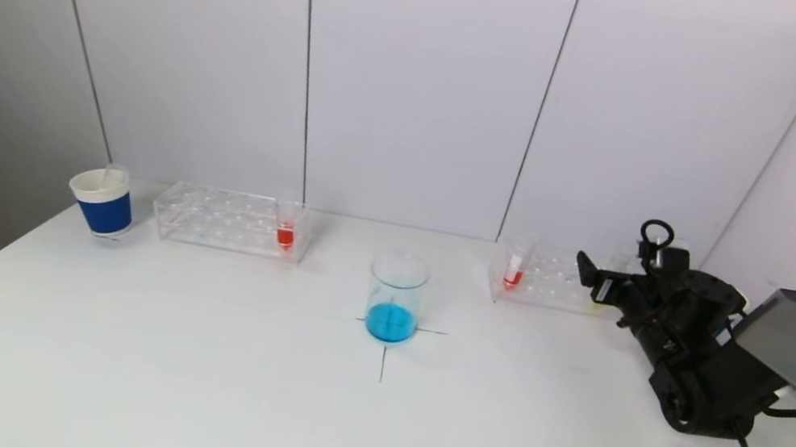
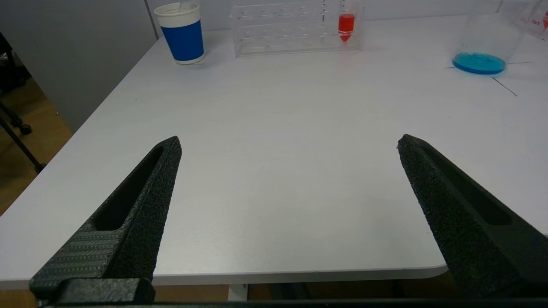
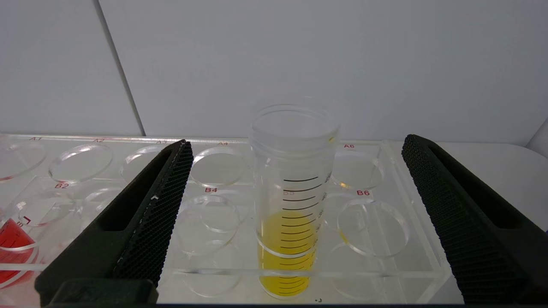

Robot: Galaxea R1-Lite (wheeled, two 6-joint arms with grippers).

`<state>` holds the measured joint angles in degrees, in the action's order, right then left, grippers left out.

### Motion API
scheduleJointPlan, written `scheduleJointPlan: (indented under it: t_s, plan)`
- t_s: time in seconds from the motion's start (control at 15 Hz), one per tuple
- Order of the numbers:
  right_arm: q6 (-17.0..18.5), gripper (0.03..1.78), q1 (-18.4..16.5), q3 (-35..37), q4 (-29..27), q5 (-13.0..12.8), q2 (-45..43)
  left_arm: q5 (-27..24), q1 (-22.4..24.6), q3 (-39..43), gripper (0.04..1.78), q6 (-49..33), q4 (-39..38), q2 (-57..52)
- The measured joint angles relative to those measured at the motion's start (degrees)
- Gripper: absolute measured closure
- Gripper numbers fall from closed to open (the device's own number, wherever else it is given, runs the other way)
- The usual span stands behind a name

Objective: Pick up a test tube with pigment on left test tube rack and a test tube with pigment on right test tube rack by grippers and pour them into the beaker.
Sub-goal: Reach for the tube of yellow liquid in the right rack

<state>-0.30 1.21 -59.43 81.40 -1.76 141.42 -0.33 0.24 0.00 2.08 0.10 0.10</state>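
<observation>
My right gripper should next grab the yellow-filled tube by its bare upper end (image 3: pixel 294 161), because its yellow lower part is down inside the rack's hole (image 3: pixel 286 252).
The clear left test tube rack (image 1: pixel 219 218) holds a test tube of red pigment (image 1: pixel 286 232) at its right end. The beaker (image 1: pixel 395 297), with blue liquid in its bottom, stands on a cross mark at mid-table. The right test tube rack (image 1: pixel 547 283) holds a red-pigment tube (image 1: pixel 514 273). My right gripper (image 1: pixel 595 281) is at that rack. In the right wrist view it (image 3: pixel 297 141) is open, with a yellow-pigment tube (image 3: pixel 289 239) upright in hole B5 between its fingers, untouched. My left gripper (image 2: pixel 289 140) is open and empty over the table's near edge, outside the head view.
A blue-and-white paper cup (image 1: pixel 103 202) stands left of the left rack. White panel walls close off the back and right. The table's left edge (image 2: pixel 98 102) drops to a wooden floor.
</observation>
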Motion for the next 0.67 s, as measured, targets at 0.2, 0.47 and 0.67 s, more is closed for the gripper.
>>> scheduleJointPlan:
  t_s: [0.2, 0.47, 0.67]
  plan:
    - [-0.10, 0.04, 0.00, -0.33, -0.04, 0.05, 0.00, -0.02, 0.00, 0.00, 0.06, 0.02, 0.00, 0.00]
    - [-0.11, 0.30, 0.00, -0.66, -0.20, 0.05, 0.04, -0.02, -0.02, 0.00, 0.06, 0.02, 0.00, 0.00]
    - [-0.18, 0.76, 0.00, -0.68, -0.22, 0.05, 0.11, -0.02, -0.02, 0.00, 0.06, 0.02, 0.00, 0.00]
